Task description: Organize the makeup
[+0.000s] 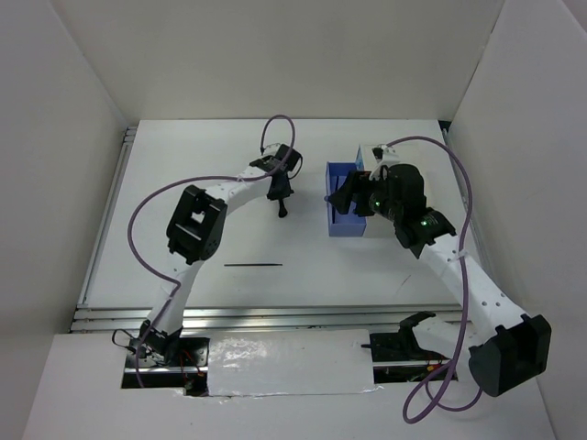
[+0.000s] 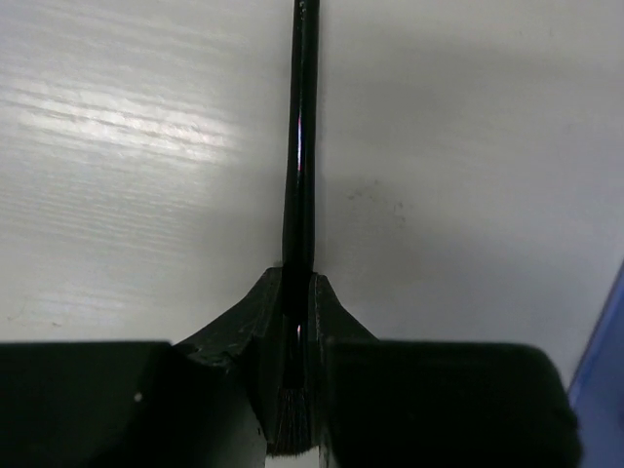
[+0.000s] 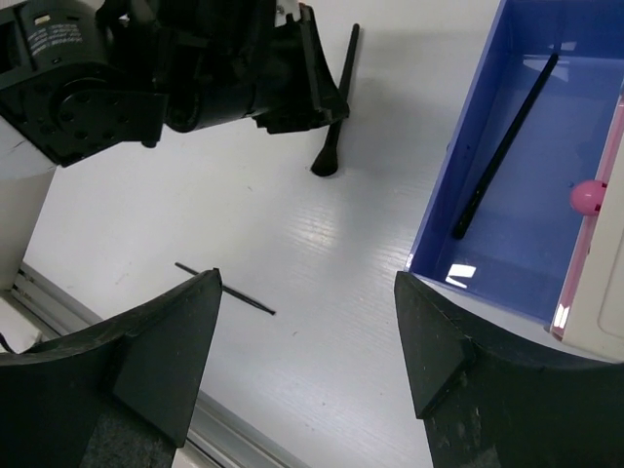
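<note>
My left gripper will raise the black makeup brush [image 1: 282,208] [image 2: 299,146] off the table if I lift it now, because its fingers are shut around the brush near its bristles.
My left gripper [image 1: 279,194] is shut on a black makeup brush [image 2: 299,146]. The brush's bristles stick out on one side of the fingers and its handle sticks out on the other, just over the white table. The right wrist view shows this brush [image 3: 333,122] under the left gripper [image 3: 320,97]. A thin black pencil [image 1: 252,265] lies on the table nearer the front, also in the right wrist view [image 3: 224,290]. Another thin black pencil [image 3: 504,146] lies in the open blue drawer [image 3: 458,146]. My right gripper [image 3: 307,327] is open and empty, over the drawer's left edge [image 1: 332,197].
The white box [image 1: 374,154] stands at the back right with its blue drawer pulled out to the left. A pink knob [image 3: 587,196] shows on a drawer of the box. White walls close in the table on three sides.
</note>
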Tool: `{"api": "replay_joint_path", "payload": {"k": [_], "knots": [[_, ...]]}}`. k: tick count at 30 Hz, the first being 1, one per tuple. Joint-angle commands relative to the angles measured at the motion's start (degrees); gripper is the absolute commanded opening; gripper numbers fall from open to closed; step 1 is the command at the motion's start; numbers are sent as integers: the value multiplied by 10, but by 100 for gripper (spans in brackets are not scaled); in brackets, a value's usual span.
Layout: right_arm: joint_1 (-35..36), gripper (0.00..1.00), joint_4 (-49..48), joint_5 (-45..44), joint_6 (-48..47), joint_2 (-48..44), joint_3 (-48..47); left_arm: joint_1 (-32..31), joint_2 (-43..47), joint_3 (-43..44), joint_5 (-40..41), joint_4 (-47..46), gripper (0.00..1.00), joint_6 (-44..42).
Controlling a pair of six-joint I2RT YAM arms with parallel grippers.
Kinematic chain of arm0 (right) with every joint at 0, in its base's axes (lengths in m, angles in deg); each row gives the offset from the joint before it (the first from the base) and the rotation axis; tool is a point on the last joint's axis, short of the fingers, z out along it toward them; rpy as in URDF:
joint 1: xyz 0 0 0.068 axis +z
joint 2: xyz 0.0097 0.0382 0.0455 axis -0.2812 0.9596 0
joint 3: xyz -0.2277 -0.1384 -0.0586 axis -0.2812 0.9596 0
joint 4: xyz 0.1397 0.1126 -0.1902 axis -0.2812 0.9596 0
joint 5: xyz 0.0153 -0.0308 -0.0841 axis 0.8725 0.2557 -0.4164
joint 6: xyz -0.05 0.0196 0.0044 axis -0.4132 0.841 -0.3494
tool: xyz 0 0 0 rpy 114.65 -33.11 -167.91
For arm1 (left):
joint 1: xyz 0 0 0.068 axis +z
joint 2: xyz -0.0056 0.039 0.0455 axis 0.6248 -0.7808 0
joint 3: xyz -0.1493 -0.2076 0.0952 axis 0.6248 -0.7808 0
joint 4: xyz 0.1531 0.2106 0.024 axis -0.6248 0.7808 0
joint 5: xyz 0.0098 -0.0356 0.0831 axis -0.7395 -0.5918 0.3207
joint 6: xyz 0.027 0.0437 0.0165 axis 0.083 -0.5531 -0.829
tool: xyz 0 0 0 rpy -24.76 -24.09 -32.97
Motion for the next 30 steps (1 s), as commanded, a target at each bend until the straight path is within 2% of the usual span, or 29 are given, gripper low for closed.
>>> {"api": "replay_joint_path", "payload": {"k": [1,3,6,7,8,13,17,22,26,30], "knots": [[2,81,-44,0,12,4,7,5,68,-73,-123,-93,0,-62],[-1,84,-53,-15,28,-2,16,5,136,-133,-185,-175,0,-90],[-5,99,-79,-23,50,-16,33,5,241,-227,-249,-256,0,-113],[-7,100,-88,-22,56,-18,36,5,266,-249,-261,-293,0,-117],[-7,100,-92,-20,65,-15,36,5,308,-265,-273,-309,0,-120],[-10,98,-158,20,106,-4,48,5,391,-351,-391,-399,0,-128],[-9,95,-216,36,158,23,40,5,445,-396,-418,-431,0,-115],[-5,93,-303,70,213,52,39,5,467,-407,-444,-436,0,-107],[-5,92,-333,84,226,81,32,3,484,-424,-469,-463,0,-92],[-3,84,-355,104,239,118,17,2,489,-433,-488,-479,0,-82]]}}
